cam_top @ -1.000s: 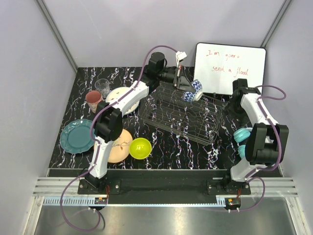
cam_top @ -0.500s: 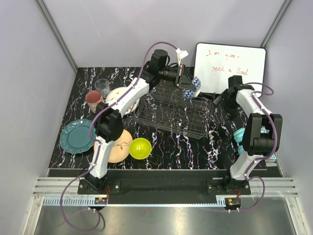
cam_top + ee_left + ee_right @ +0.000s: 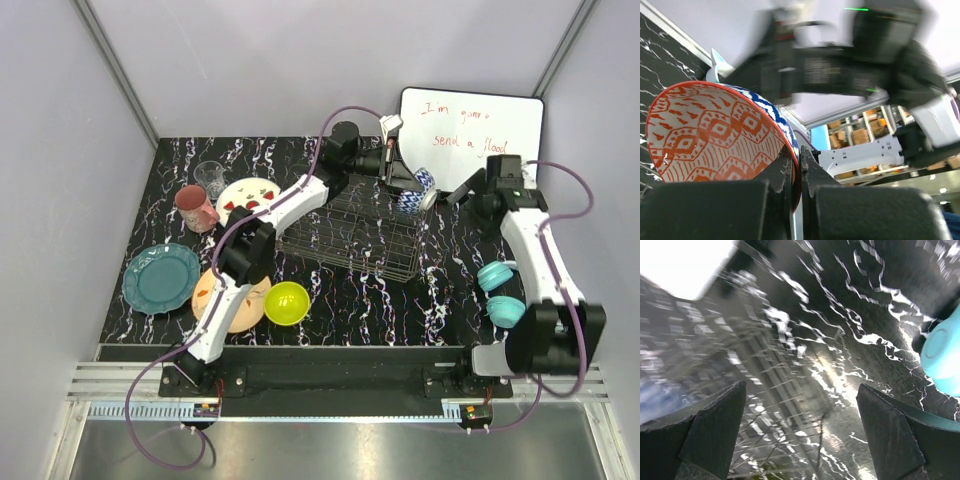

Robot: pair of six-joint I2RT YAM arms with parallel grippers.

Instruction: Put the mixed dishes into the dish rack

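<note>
The bowl hangs tilted above the rack's corner and would drop onto the rack's edge if my left gripper let go now, so my left gripper should keep holding it until it is lower.
My left gripper point(image 3: 402, 180) is shut on the rim of the red-white patterned bowl point(image 3: 417, 191), held in the air above the far right corner of the wire dish rack point(image 3: 350, 235). In the left wrist view the jaws point(image 3: 799, 165) pinch the bowl's rim point(image 3: 710, 132). My right gripper point(image 3: 468, 192) is open and empty just right of the bowl; its view shows blurred rack wires point(image 3: 765, 405) between the fingers point(image 3: 715, 430). The watermelon plate point(image 3: 248, 194), pink mug point(image 3: 195, 207), clear glass point(image 3: 210, 177), teal plate point(image 3: 160, 277), peach plate point(image 3: 232, 298) and lime-green bowl point(image 3: 287, 302) lie left of the rack.
A whiteboard point(image 3: 470, 135) with red writing leans at the back right. Two small teal curved objects point(image 3: 495, 275) point(image 3: 503, 310) lie at the right edge; one shows in the right wrist view point(image 3: 945, 357). The right arm fills the left wrist view point(image 3: 855, 65), blurred.
My left gripper has carried the patterned bowl slightly to the right, above the rack's far right corner. The rack has shifted left and straightened. The right arm has swung and its wrist has shifted.
</note>
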